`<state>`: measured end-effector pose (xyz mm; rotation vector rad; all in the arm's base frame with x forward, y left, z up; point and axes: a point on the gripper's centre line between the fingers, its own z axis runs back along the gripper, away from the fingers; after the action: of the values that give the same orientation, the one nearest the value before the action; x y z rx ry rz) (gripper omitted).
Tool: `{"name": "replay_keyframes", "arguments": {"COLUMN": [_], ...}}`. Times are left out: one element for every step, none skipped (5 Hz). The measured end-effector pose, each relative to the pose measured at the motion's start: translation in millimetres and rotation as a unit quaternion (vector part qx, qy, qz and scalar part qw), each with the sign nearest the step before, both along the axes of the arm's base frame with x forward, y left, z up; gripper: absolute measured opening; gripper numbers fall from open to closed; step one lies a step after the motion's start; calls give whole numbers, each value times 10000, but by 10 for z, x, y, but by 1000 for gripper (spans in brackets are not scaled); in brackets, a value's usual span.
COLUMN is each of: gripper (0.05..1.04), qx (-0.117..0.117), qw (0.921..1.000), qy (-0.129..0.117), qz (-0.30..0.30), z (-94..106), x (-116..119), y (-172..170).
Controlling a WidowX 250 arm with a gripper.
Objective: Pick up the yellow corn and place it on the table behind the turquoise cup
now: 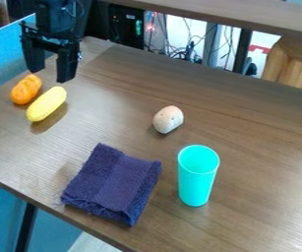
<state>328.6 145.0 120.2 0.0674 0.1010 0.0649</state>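
Note:
I will next pick up the yellow object by its middle with my gripper, so that I can carry it beside the turquoise cup.
The black gripper hangs at the upper left, its two fingers spread apart with nothing between them. Just below it on the table, an orange oblong object lies beside a yellow, corn-shaped object. A pale, speckled, egg-like object rests near the middle of the table. In front of that, to the left, is a folded dark purple cloth. A turquoise cup stands upright to the right of the cloth, not touching it.
The brown wooden table has its front edge running diagonally at the lower left. Behind its back edge are cables, dark equipment and a wooden piece. A blue panel borders the left side.

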Motion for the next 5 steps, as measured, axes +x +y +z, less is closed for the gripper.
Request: {"name": "replay_keyframes", "arguments": {"gripper": [1001,1001,1001,1001,1001], "qx": [-88,-24,185,510,594], "qw": [9998,9995,9986,9968,9951], "qy": [205,130,187,526,779], "qz": [-14,-301,-459,-309,-138], "z": [-143,-173,-336,-474,-617], "x": [-19,26,69,107,156], "y": [-22,33,209,381,455]}}
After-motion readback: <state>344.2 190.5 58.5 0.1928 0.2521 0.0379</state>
